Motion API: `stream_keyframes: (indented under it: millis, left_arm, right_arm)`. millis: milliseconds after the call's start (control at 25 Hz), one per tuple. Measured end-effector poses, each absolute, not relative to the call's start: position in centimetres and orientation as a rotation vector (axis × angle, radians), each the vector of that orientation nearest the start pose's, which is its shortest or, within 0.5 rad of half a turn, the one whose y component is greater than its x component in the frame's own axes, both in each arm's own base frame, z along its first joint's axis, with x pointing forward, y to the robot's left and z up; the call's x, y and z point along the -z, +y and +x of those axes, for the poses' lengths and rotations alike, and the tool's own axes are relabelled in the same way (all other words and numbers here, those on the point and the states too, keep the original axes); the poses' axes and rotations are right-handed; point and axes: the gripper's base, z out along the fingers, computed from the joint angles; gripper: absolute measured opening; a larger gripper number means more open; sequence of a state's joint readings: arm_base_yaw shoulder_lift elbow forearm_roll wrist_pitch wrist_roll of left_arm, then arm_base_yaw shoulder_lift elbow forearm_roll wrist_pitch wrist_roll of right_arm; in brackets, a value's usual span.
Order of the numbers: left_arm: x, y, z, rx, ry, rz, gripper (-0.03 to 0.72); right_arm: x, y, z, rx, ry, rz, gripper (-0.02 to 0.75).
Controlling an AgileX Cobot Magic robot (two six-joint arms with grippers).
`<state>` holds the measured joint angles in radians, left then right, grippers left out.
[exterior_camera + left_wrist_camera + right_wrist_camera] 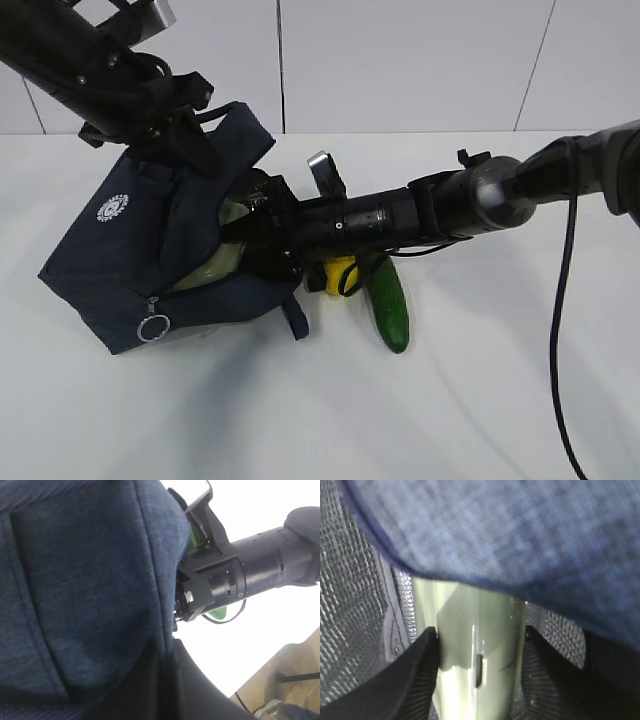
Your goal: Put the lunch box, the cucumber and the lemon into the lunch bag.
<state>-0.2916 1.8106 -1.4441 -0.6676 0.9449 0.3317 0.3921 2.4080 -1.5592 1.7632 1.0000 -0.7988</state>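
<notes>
The sage-green lunch box sits inside the bag's silver lining and would stay in the bag, so it is time to open my right gripper now.
The navy lunch bag lies tilted on the white table, its mouth facing right. My left gripper is shut on the bag's top edge by the handle and holds it up; in the left wrist view, navy fabric fills the left half of the frame and runs between my dark fingers. My right gripper is inside the bag's mouth, shut on the sage-green lunch box, which also shows in the exterior view. The lemon and the cucumber lie on the table just right of the bag, under my right arm.
My right arm stretches across the middle of the table, over the lemon and cucumber. The bag's silver lining surrounds the lunch box closely. The zipper's ring pull hangs at the bag's front corner. A white wall stands behind.
</notes>
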Motion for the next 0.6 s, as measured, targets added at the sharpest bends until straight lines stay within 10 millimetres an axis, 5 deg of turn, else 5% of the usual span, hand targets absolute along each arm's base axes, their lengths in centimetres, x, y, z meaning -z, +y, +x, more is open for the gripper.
stream_keyframes:
  millis: [600]
  left_arm:
    - [-26.79, -15.28, 35.68, 0.787, 2.660, 0.452, -0.006]
  right_arm:
    - [-10.46, 25.31, 41.26, -1.877, 2.384, 0.151, 0.401]
